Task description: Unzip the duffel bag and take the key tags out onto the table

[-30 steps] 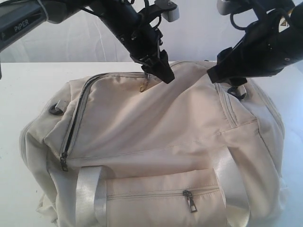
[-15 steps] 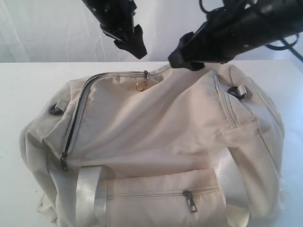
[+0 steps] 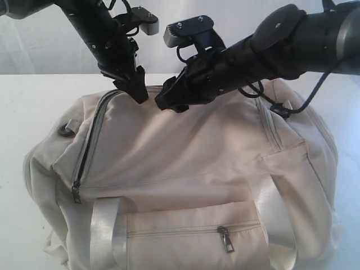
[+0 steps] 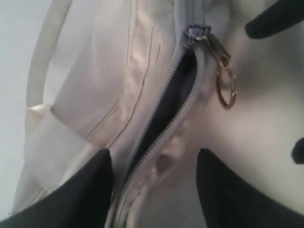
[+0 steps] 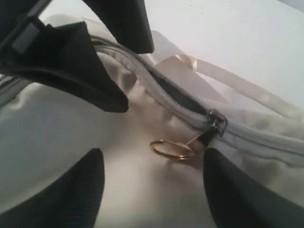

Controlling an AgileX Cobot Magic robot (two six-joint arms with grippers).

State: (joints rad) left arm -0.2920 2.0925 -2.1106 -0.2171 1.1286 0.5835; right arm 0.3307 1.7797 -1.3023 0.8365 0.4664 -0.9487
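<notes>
I need to grab the zipper slider (image 5: 217,121) by its gold ring (image 5: 171,149) with my right gripper next, and then I can unzip the top of the duffel bag.
The cream duffel bag (image 3: 185,157) lies on the white table (image 3: 28,101). Its top zipper is parted a short way, showing a slit of dark lining (image 4: 166,104). The metal slider (image 4: 194,33) carries a gold ring (image 4: 225,88). My left gripper (image 3: 139,93) hangs open just over the parted zipper, its fingers either side of the teeth. My right gripper (image 3: 169,104) is open too and close beside it, with the gold ring (image 5: 171,149) lying on the fabric just ahead of its fingertips (image 5: 211,161), untouched. The key tags are hidden.
A side zipper with its pull (image 3: 75,194) runs down the bag's left end by a black D-ring (image 3: 66,130). A front pocket zipper pull (image 3: 226,239) sits low between shiny webbing handles (image 3: 107,236). A handle strap (image 5: 228,80) trails behind the bag on the table.
My left gripper let go of the zipper pull, rose, then came back down a little left of it. My right arm swung left across the bag top to the pull.
</notes>
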